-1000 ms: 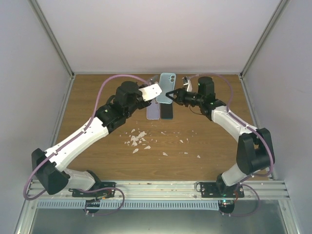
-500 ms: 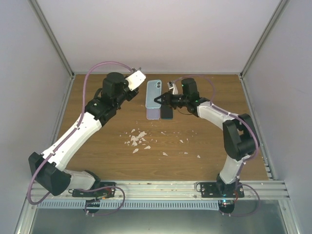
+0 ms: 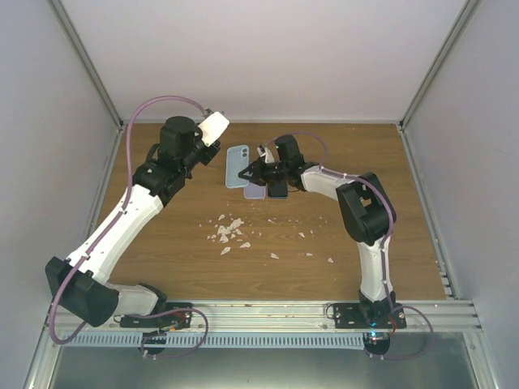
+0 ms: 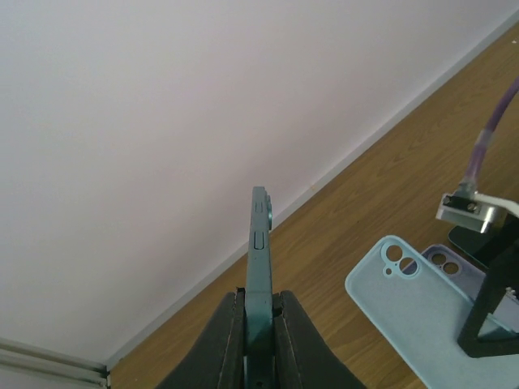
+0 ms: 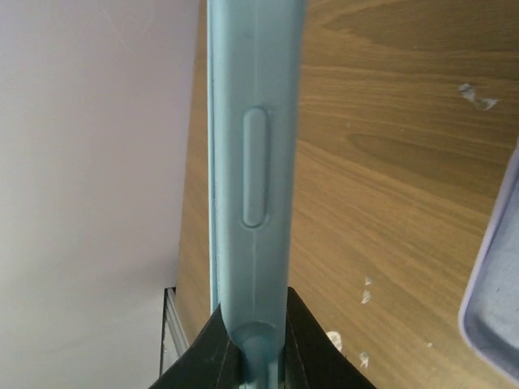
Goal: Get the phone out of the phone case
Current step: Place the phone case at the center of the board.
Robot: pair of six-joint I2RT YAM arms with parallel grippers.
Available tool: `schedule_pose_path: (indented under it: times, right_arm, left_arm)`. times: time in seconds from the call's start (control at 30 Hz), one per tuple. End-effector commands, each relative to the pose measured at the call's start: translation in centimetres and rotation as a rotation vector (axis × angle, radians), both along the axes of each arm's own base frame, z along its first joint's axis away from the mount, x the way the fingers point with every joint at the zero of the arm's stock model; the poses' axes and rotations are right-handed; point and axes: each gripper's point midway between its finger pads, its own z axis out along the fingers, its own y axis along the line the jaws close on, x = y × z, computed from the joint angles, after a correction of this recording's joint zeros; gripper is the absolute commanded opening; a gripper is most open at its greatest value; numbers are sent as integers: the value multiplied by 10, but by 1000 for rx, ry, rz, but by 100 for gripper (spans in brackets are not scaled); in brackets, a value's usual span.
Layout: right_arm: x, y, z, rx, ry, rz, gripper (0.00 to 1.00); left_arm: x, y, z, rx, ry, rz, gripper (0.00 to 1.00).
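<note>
My right gripper should lower the blue case about 6 cm and move it about 4 cm to the left first, then let go. The light blue phone case (image 3: 238, 166) hangs above the table and would fall close against the purple case if I opened now.
My left gripper (image 3: 199, 139) is shut on the teal phone (image 3: 213, 126) and holds it bare in the air at the back left. In the left wrist view the phone (image 4: 258, 235) stands edge-on between the fingers (image 4: 219, 340). My right gripper (image 3: 258, 170) is shut on the light blue phone case (image 3: 238, 166), which is held just right of the phone and apart from it. The case is edge-on in the right wrist view (image 5: 251, 162) and shows its empty back with camera holes in the left wrist view (image 4: 418, 300).
A purple case (image 3: 256, 191) and a dark phone (image 3: 278, 188) lie flat on the wooden table (image 3: 338, 242) under the right gripper. White scraps (image 3: 227, 231) are scattered mid-table. White walls stand close behind and at both sides.
My left arm has swung left and back with the phone. My right gripper has moved left with the light blue case, now over the purple case.
</note>
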Motion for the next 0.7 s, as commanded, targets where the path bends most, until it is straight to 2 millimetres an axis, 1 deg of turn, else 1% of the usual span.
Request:
schedule_pose_path:
  times: [0.0, 0.1, 0.3, 0.5, 0.67]
  right_arm:
    - [18, 13, -2, 35, 12, -12, 9]
    - [21, 20, -9, 32, 27, -8, 9]
    - [18, 31, -29, 27, 84, -1, 9]
    - [21, 41, -38, 20, 95, 1, 9]
    - [23, 44, -47, 12, 118, -11, 10]
  left_arm:
    - [-5, 6, 47, -83, -121, 5, 0]
    - [-4, 7, 42, -86, -112, 7, 0]
    - [0, 7, 37, -94, -97, 10, 0]
    - [1, 8, 36, -94, -95, 14, 0]
    - [3, 7, 35, -99, -89, 12, 0]
